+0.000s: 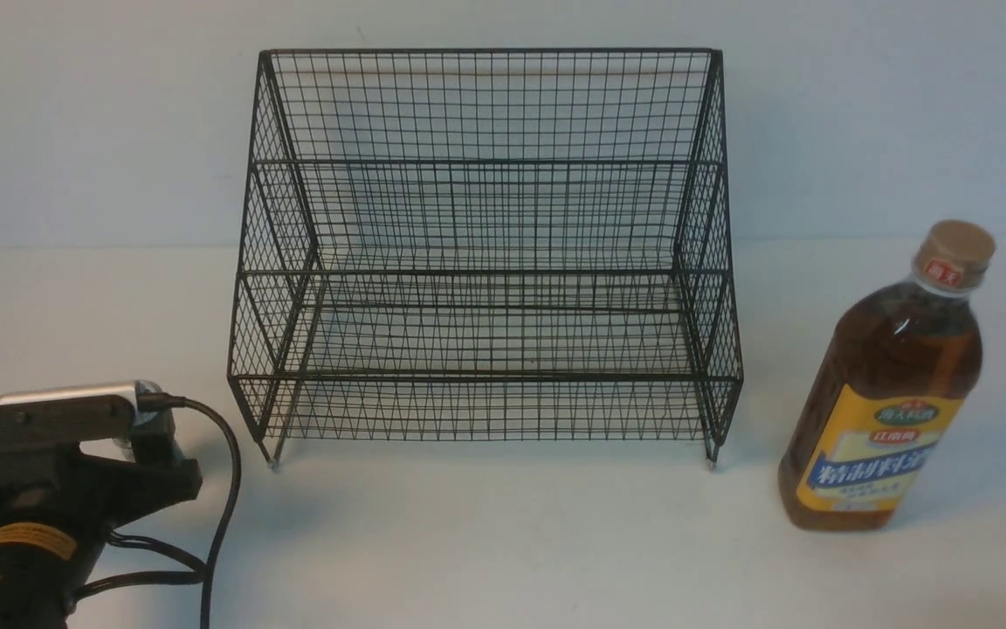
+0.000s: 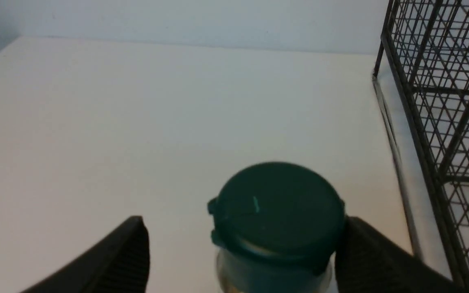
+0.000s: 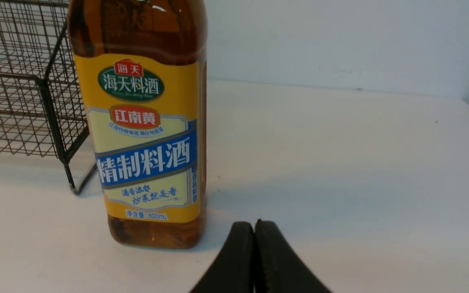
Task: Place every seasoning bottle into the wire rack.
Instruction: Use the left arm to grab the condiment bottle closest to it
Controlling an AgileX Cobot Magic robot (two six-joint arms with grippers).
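Next, my left gripper grabs the body of the small shaker jar below the dark green cap, to set the jar into the wire rack [image 1: 485, 262].
The small shaker jar with the dark green cap [image 2: 277, 211] stands on the white table between the fingers of my left gripper [image 2: 242, 221], which is open. One finger [image 2: 364, 252] is at the cap's edge and the other [image 2: 124, 252] stands well apart from it. In the front view my left arm [image 1: 40, 489] hides the jar. The tall amber bottle [image 1: 887, 393] with tan cap and yellow-blue label stands upright to the right of the black wire rack [image 1: 485, 262]. My right gripper [image 3: 254, 224] is shut on nothing, held back in front of that bottle [image 3: 145, 122], out of the front view.
The rack's side mesh [image 2: 442, 101] rises close beside the jar. A rack corner and foot [image 3: 69, 179] stand right next to the tall bottle. A pale wall runs behind the table. A black cable [image 1: 223, 489] loops from my left arm.
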